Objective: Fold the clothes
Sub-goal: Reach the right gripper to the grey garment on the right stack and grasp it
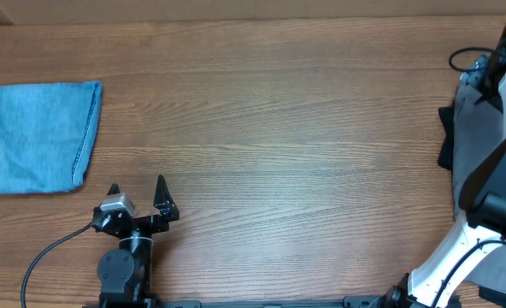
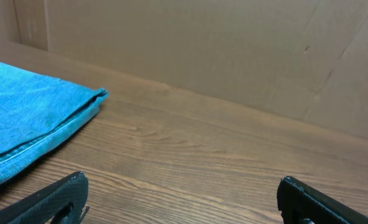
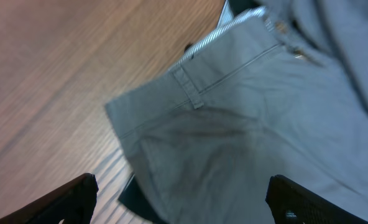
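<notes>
My right gripper takes hold of the grey garment [image 1: 479, 128] by its waistband near the belt loop [image 1: 467, 85] next, so the rest stays free to spread out for folding.
The clothes are a plain grey garment [image 1: 479, 128] at the table's right edge, lying partly on a black one. In the right wrist view the grey cloth [image 3: 234, 124] shows a waistband with a belt loop and soft wrinkles. My right gripper [image 3: 181, 186] hovers over it, open, with a finger on each side and nothing between them. My left gripper [image 1: 138, 195] is at the near left of the table. It stands open [image 2: 183, 183] over bare wood, far from the grey garment.
A folded light blue denim piece [image 1: 39, 137] lies at the far left; its corner [image 2: 41, 118] shows ahead of the left gripper. A black garment [image 1: 445, 137] pokes out from under the grey cloth. The white right arm [image 1: 445, 257] covers the right edge. A cardboard wall [image 2: 234, 50] stands behind.
</notes>
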